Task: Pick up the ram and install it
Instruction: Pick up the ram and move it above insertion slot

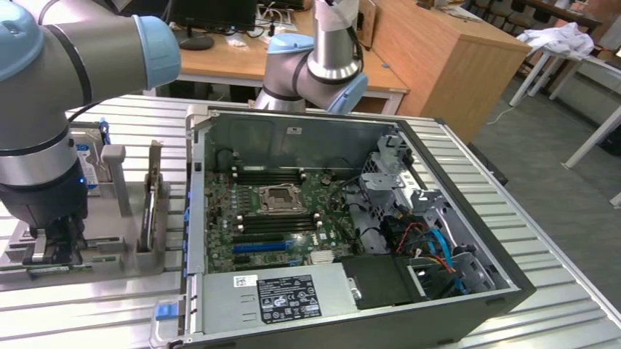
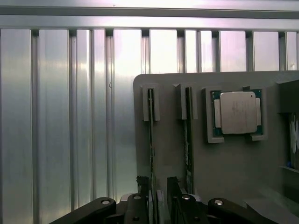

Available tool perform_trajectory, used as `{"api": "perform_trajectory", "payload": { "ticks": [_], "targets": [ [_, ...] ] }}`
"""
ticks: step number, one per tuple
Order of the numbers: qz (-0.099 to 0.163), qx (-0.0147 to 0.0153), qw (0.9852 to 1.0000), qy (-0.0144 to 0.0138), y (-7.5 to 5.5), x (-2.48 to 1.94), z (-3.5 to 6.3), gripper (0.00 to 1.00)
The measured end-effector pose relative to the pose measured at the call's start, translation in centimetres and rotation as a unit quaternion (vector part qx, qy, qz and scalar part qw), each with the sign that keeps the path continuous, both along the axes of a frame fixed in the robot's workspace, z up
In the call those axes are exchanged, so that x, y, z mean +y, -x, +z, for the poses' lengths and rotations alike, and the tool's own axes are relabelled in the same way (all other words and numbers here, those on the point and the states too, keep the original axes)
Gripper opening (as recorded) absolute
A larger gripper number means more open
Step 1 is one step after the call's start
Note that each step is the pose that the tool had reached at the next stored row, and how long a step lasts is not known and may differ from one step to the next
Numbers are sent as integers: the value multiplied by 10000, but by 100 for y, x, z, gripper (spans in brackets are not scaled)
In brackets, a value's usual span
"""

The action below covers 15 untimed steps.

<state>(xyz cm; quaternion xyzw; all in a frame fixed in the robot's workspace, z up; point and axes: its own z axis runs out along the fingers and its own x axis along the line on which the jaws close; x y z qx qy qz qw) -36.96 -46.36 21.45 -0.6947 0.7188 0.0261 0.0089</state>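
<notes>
The holder's slots wrap the ram's ends, so my gripper should next grip its exposed middle part (image 1: 60,267), where the fingers fit, to install the ram.
Two rams stand on edge in slots of a grey holder (image 2: 224,163): one ram (image 2: 151,135) and a second (image 2: 188,135) beside it. My gripper (image 2: 157,183) hangs over the near end of the first ram, which runs into the gap between the fingers (image 2: 142,184), close to one of them. The jaws stand apart and do not clamp it. In the exterior view my gripper (image 1: 54,246) is low over the holder (image 1: 116,251) at that view's left, beside the open computer case (image 1: 339,218). The case's black memory slots (image 1: 276,174) flank the processor socket (image 1: 278,198).
A processor chip (image 2: 236,112) sits in a recess of the holder beside the rams. The holder and case rest on a ribbed metal table (image 2: 60,116). Inside the case are a blue expansion slot (image 1: 260,247), a power supply (image 1: 281,294) and cables (image 1: 437,251). The arm's base (image 1: 315,65) stands behind the case.
</notes>
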Motion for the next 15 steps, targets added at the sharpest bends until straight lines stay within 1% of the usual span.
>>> {"api": "perform_trajectory", "payload": {
  "ticks": [4, 15],
  "targets": [
    [0, 0, 10000, 0, -1, 0, -4, 30],
    [0, 0, 10000, -1, -1, -5, -107, 30]
  ]
}}
